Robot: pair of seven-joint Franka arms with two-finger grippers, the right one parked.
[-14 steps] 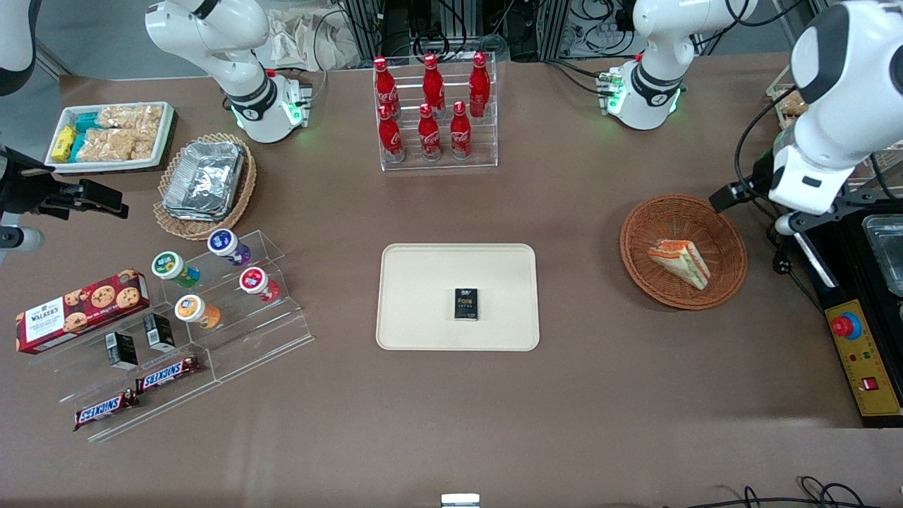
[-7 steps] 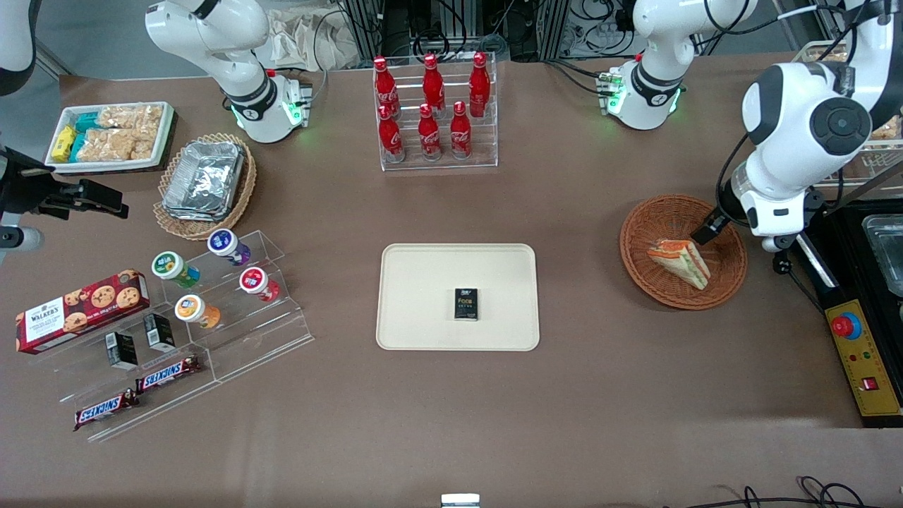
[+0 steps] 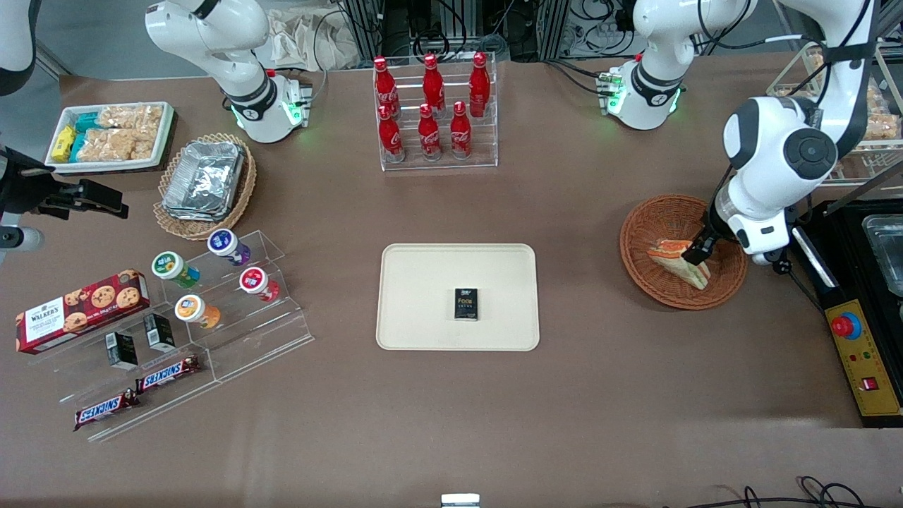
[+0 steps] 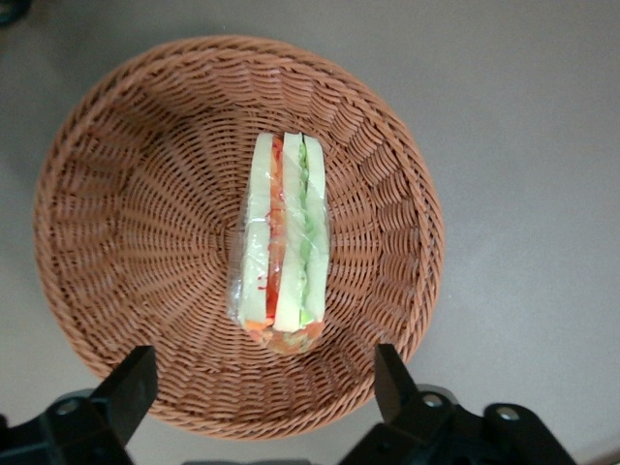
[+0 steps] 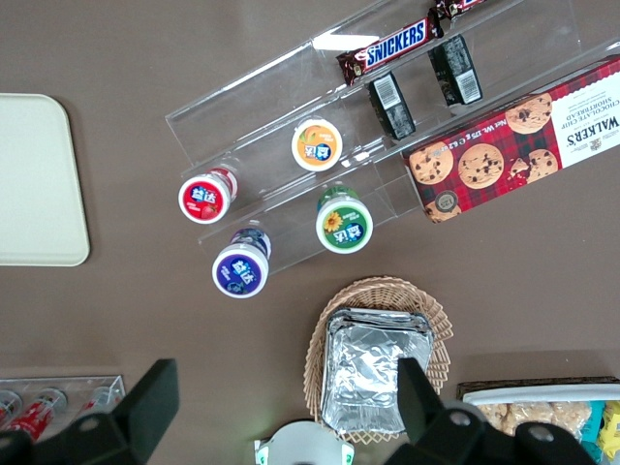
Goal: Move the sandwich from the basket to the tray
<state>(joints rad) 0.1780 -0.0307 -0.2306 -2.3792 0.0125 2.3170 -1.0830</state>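
Observation:
The gripper will next grab the sandwich by its outer bread slices, because they are flat and face each other, while its orange crust end is rounded.
The sandwich, a wrapped wedge of white bread with orange, red and green layers, lies in the round reddish-brown wicker basket toward the working arm's end of the table. My gripper hangs just above the basket, over the sandwich. It is open, its black fingers spread wide with nothing between them. The cream tray lies mid-table with a small black box on it.
A rack of red cola bottles stands farther from the camera than the tray. Clear steps with cups, chocolate bars and a cookie box, a foil-tray basket and a white snack tray sit toward the parked arm's end. A control box lies beside the basket.
The left arm has swung in from the right over the basket, bringing the gripper above the sandwich. The sandwich has not moved.

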